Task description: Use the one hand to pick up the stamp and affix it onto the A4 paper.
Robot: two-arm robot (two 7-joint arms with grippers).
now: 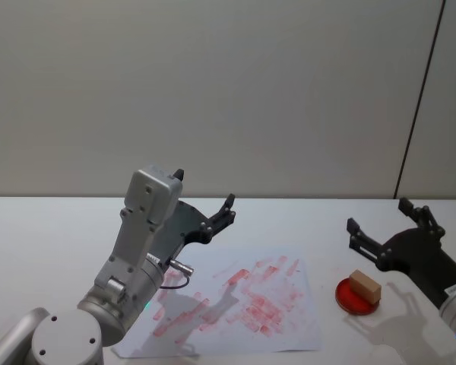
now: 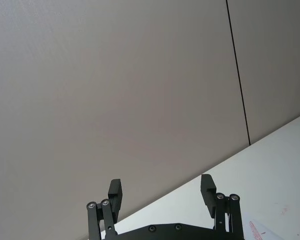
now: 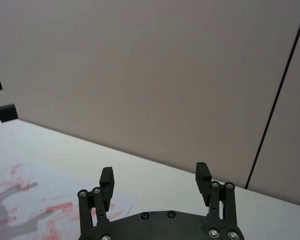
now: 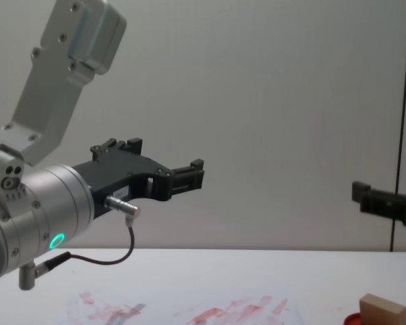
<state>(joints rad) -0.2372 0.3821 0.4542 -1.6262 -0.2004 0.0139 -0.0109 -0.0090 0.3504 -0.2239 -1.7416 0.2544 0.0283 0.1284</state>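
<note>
Next, my right gripper grabs the stamp by its clean upper wooden sides to affix it, since the stamp's bottom sits on the red ink pad.
The stamp (image 1: 365, 285), a small tan wooden block, rests on a flat round red ink pad (image 1: 351, 301) at the table's right; the stamp (image 4: 382, 313) also appears low in the chest view. The A4 paper (image 1: 289, 319), white with red smears, lies at the centre. My left gripper (image 1: 205, 190) hangs open in the air above the paper's far left part, holding nothing. My right gripper (image 1: 378, 217) hovers open above and just behind the stamp, apart from it. Both wrist views show spread, empty fingers (image 2: 208, 189) (image 3: 202, 176).
The white table (image 1: 45, 228) runs back to a plain grey wall with a dark vertical seam (image 1: 418, 106) at the right. A thin cable (image 4: 115, 257) loops under my left wrist. Bare tabletop surrounds the paper on the left and far side.
</note>
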